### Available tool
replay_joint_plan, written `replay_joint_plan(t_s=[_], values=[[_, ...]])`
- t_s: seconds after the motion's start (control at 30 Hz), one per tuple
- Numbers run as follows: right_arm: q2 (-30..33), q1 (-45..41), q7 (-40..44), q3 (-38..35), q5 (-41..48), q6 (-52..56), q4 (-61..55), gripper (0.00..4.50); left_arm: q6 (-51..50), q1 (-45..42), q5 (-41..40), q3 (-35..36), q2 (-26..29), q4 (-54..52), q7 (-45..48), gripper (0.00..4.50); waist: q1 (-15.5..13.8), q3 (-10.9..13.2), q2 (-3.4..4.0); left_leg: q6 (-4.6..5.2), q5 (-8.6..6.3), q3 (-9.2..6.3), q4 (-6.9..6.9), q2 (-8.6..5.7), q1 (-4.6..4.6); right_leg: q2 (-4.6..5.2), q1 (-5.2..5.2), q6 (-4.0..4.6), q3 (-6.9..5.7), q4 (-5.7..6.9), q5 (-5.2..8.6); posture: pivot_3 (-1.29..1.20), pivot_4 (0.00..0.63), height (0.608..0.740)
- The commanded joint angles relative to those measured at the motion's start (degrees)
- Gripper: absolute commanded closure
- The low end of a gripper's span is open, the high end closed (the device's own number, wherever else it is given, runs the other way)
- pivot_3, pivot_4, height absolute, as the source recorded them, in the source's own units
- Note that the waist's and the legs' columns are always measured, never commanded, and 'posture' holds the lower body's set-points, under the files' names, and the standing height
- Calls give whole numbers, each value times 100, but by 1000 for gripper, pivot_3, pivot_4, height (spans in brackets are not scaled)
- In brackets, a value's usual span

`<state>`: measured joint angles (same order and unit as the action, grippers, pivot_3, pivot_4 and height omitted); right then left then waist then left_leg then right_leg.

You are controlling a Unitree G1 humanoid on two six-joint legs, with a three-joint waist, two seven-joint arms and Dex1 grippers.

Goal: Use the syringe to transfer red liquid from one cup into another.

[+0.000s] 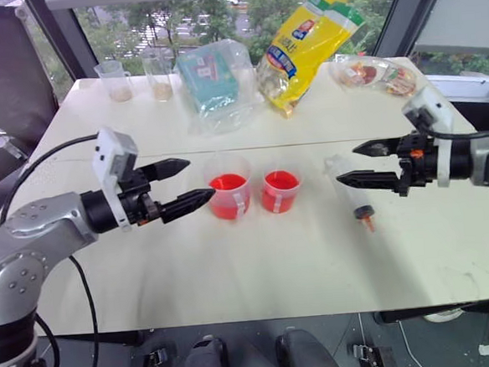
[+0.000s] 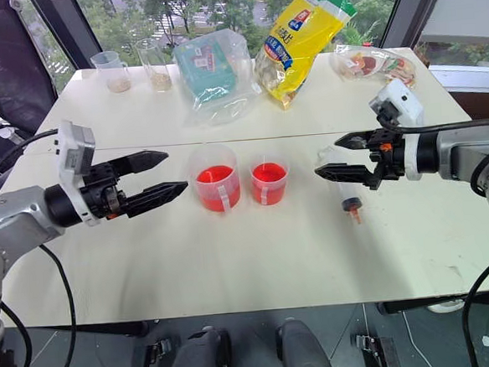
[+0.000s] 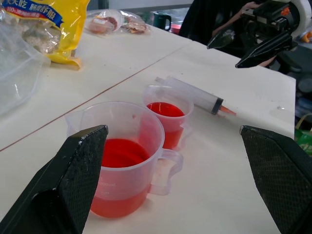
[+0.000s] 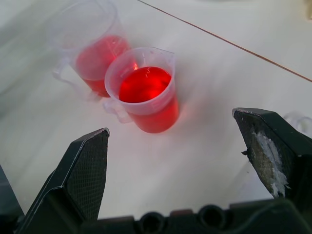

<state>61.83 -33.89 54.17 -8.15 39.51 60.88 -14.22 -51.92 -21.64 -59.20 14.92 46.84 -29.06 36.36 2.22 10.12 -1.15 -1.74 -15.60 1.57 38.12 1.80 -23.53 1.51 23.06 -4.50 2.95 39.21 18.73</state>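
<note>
The syringe narrows to a thin orange tip (image 1: 369, 224), so the robot's right gripper should next take hold of the syringe's wide body near the middle.
The larger clear cup (image 1: 228, 195) and the smaller clear cup (image 1: 280, 189) stand side by side at the table's middle, each holding red liquid (image 4: 145, 84). Right of the smaller cup, the clear syringe (image 1: 350, 194) lies flat on the table, its orange tip (image 1: 366, 219) pointing toward the front edge. My left gripper (image 1: 196, 180) hovers open just left of the larger cup, with nothing between its fingers. On the other side, my right gripper (image 1: 348, 164) hangs open above the syringe, apart from it and holding nothing.
Along the table's back stand two small beakers (image 1: 136, 78), a clear bag with a teal box (image 1: 216, 80), a yellow snack bag (image 1: 306, 45) and a clear packet of snacks (image 1: 375, 73). The white table (image 1: 259, 275) is bare in front of the cups.
</note>
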Motion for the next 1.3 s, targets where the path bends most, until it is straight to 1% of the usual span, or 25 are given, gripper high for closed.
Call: replay_joint_plan(t_s=[0.03, 0.33, 0.47, 0.63, 0.73, 0.83, 0.97, 1.1, 1.2, 1.3], values=[[130, -149, 26, -139, 11, -13, -33, 67, 170, -75, 23, 99, -6, -8, 71, 0, 5, 0, 0, 0, 0, 0, 0, 0, 0, 0, 0, 0, 0, 0, 0, 0, 150, 740], [123, -220, -145, 85, -184, 24, -20, 67, 203, -127, -69, 198, -9, 53, 114, 0, -1, 0, 0, 0, 0, 0, 1, 0, 0, 0, 0, 0, 0, 0, 0, 0, 150, 740], [66, -297, -340, 255, -297, 187, 15, 67, 210, -82, -2, 101, -36, -47, 58, 0, 7, 0, 0, 0, 0, 0, 1, 0, 0, 0, 0, 0, 0, 0, 0, 0, 150, 740], [37, -552, -499, 501, -404, 462, 159, 67, 205, -115, 4, 64, -38, -69, 40, 0, 6, 0, 0, 0, 0, 0, 1, 0, 0, 0, 0, 0, 0, 0, 0, 0, 150, 740], [13, -870, -576, 861, -571, 754, 459, 67, 252, -136, 95, 8, -53, -27, 52, 0, 9, 0, 0, 0, 0, 0, 1, 0, 0, 0, 0, 0, 0, 0, 0, 0, 150, 740], [-169, -1313, -808, 1296, -879, 1102, 1006, 67, 262, -198, 136, -29, -83, -11, 27, 0, 20, 0, 0, 0, 0, 0, 2, 0, 0, 0, 0, 0, 1, 1, 0, 0, 150, 740], [-672, -2054, -1079, 1919, -1405, 1358, 2057, 67, 269, -267, 190, -90, -115, 9, 31, 0, 25, 0, 0, 0, 0, 2, 4, 0, 1, -1, 1, 1, 3, 2, 0, 0, 150, 740], [-1129, -2601, -1144, 2389, -1925, 1207, 3204, 67, 290, -279, 246, -140, -162, 2, 7, 0, 22, 0, 0, 0, 0, 3, 2, 0, -3, -1, 7, 0, 3, 2, 0, 0, 150, 740], [-1357, -2833, -1087, 2678, -2292, 1004, 3908, 67, 297, -235, 269, -136, -197, -70, -33, 0, 10, 0, 0, 0, 0, 4, 1, 0, -7, 0, 10, 0, 3, 0, 0, 0, 150, 740], [-1570, -2950, -946, 2798, -2510, 802, 4458, 67, 312, -129, 280, -87, -194, -162, -70, 0, 9, 0, 0, 0, 0, 4, 1, -1, -8, 1, 11, 0, 2, 0, 0, 0, 150, 740]])
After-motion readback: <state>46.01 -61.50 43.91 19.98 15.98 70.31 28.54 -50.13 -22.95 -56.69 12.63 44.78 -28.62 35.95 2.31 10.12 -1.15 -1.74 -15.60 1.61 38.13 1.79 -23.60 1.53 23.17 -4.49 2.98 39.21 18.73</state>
